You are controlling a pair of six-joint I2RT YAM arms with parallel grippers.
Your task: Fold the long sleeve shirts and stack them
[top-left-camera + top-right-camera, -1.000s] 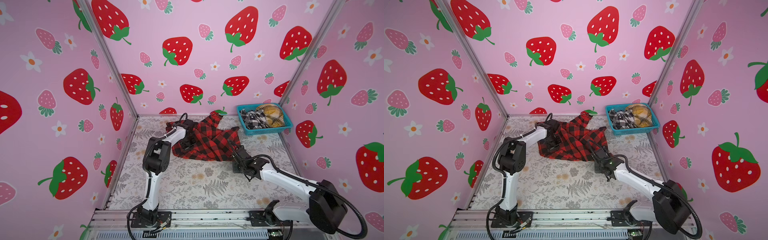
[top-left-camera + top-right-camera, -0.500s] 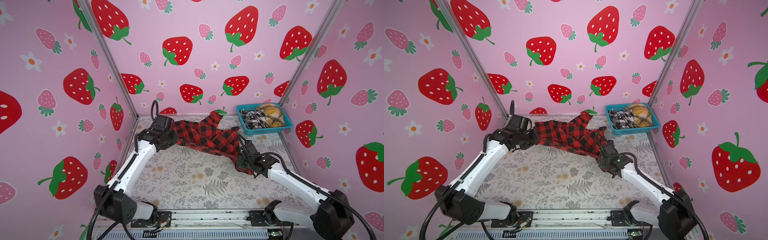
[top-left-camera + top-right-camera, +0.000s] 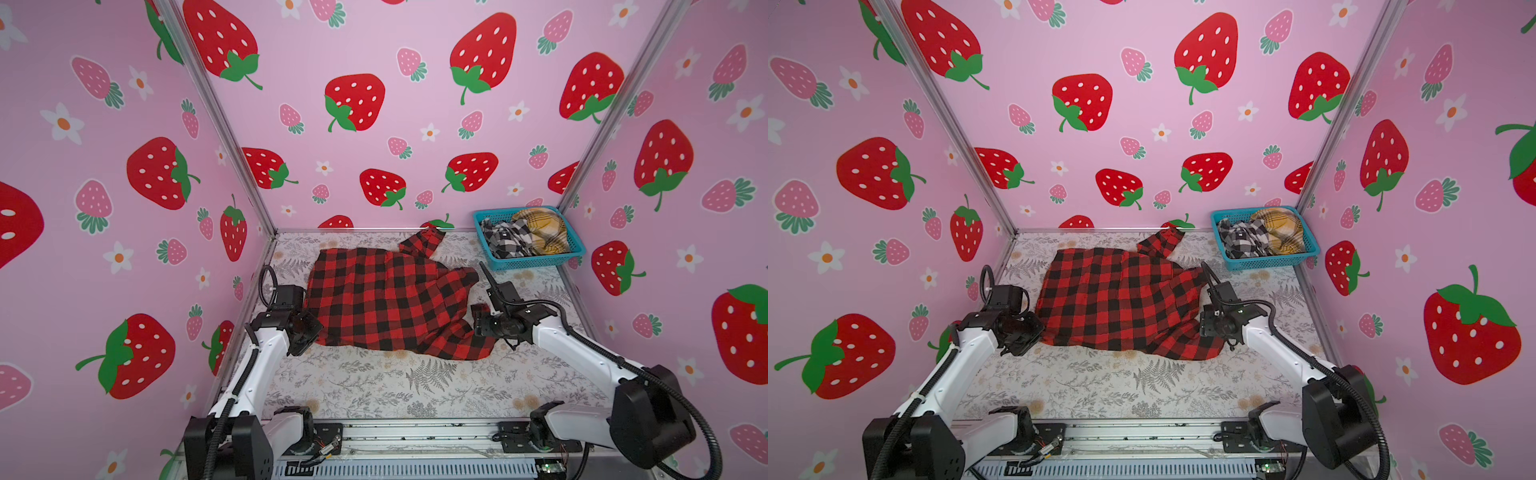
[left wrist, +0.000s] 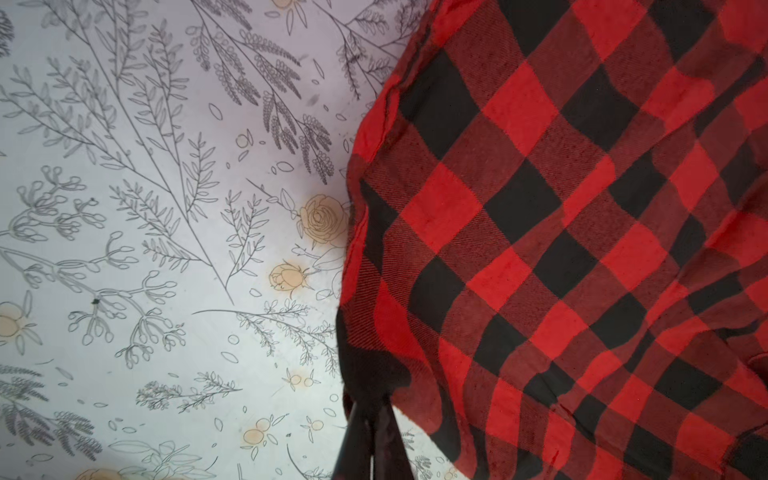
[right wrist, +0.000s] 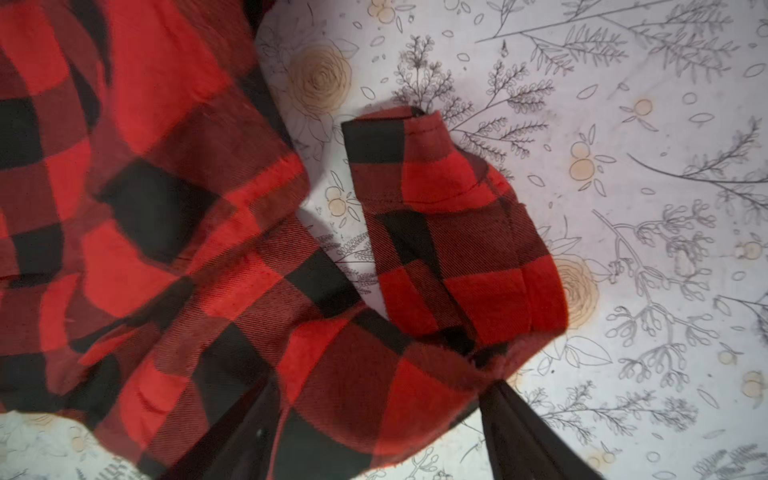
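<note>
I next need to grab the red-and-black check shirt's near sleeve point(image 3: 464, 344) with my right gripper, just behind the folded-back cuff. Then I will fold that side of the shirt inward.
The red-and-black check shirt point(image 3: 386, 303) point(image 3: 1117, 299) lies spread across the middle of the table, one sleeve reaching toward the back wall. My left gripper point(image 3: 309, 328) point(image 3: 1034, 332) point(image 4: 368, 409) is shut on the shirt's point(image 4: 540, 228) left edge, low over the table. At the shirt's right edge my right gripper point(image 3: 478, 320) point(image 3: 1204, 322) point(image 5: 380, 390) stands open, its fingers point(image 5: 511, 419) wide apart with loose cloth point(image 5: 166, 208) lying between them. A folded-back cuff point(image 5: 436, 228) lies just ahead. The black-and-white shirt point(image 3: 505, 239) point(image 3: 1241, 237) and the yellow plaid shirt point(image 3: 540, 230) point(image 3: 1283, 232) sit bunched in the basket.
The turquoise basket point(image 3: 536, 262) point(image 3: 1266, 264) stands in the back right corner. Pink strawberry walls close in the left, back and right sides. The floral table surface point(image 3: 374, 386) shows in front of the shirt, up to the metal rail at the near edge.
Both arms drew the crumpled red shirt apart and laid it out flatter and nearer the front. The right gripper opened and let go of the cloth. The left stayed shut.
</note>
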